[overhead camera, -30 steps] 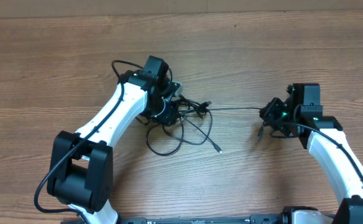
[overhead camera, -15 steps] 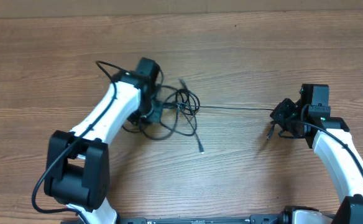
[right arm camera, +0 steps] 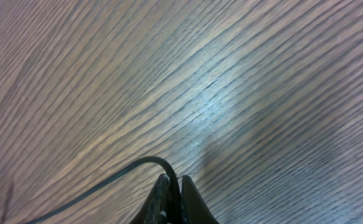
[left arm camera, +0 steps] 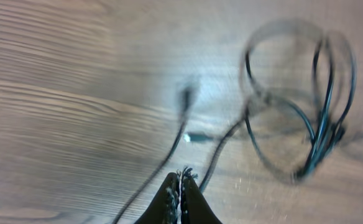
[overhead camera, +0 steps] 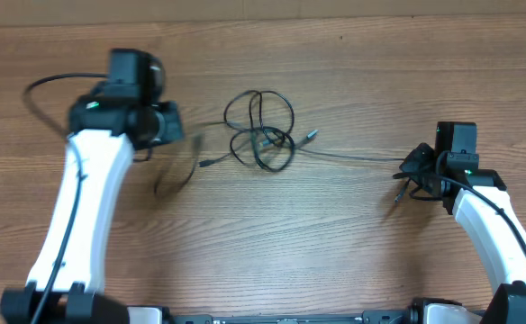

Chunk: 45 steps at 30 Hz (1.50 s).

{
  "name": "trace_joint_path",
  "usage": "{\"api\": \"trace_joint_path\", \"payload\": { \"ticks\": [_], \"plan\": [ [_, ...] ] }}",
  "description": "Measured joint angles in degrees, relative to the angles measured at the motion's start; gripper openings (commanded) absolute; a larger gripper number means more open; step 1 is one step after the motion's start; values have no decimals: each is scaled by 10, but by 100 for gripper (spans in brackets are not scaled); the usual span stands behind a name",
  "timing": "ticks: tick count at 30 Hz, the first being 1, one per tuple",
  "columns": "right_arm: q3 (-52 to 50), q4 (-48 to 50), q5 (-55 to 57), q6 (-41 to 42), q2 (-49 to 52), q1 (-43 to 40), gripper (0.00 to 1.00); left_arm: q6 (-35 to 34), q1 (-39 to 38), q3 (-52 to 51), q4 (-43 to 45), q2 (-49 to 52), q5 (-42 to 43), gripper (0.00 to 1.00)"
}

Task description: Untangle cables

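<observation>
The cable's tail [overhead camera: 402, 192] hangs over open tabletop, well apart from the knot, and the cable would settle there, so my right gripper opens now.
The cables [overhead camera: 261, 135] lie as a loose knot of thin black loops at the table's middle, with a silver plug end [overhead camera: 311, 137] sticking out to the right. They show blurred in the left wrist view [left arm camera: 306, 118]. My left gripper [overhead camera: 175, 126] is left of the knot, shut [left arm camera: 180, 177], with thin cable strands [left arm camera: 215, 158] running from its tips toward the knot and a slack loop [overhead camera: 177, 173] below it. One taut strand [overhead camera: 353, 157] runs right to my right gripper [overhead camera: 405, 167], which is shut [right arm camera: 174, 182] on that cable [right arm camera: 107, 182].
A thicker black robot cable [overhead camera: 42, 85] arcs beside the left arm at the far left. A short cable tail [overhead camera: 396, 193] hangs below the right gripper. The wooden table [overhead camera: 272, 252] spreads all round; its far edge runs along the top.
My left gripper has swung far to the left, away from the knot, drawing a strand out with it. The knot has loosened and sits a little further back. The right gripper has moved a short way right.
</observation>
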Motion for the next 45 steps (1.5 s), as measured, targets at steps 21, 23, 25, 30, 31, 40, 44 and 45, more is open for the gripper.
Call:
{"api": "trace_joint_path", "payload": {
  "ticks": [21,23,25,30,31,40,44,45],
  "plan": [
    [0,-14,-43,0,0,0,49,-28,1,-3,17,50,165,63],
    [0,-20,-46,0,0,-1,60,-28,-32,-5,31,80,176,68],
    [0,-26,-49,1,0,-1,68,-28,-64,-6,54,101,182,70],
    [0,-38,-52,-2,0,-2,72,-35,-129,-6,106,129,179,70],
    [0,-40,-56,-2,0,-2,72,-37,-141,-6,116,133,172,70],
    [0,-38,-159,-44,0,-3,72,-81,-179,-6,202,188,101,62],
    [0,-38,-181,-52,7,-3,72,-103,-179,-7,253,230,91,58],
    [0,-38,-183,-54,9,-3,72,-107,-179,-7,265,238,90,57]
  ]
}}
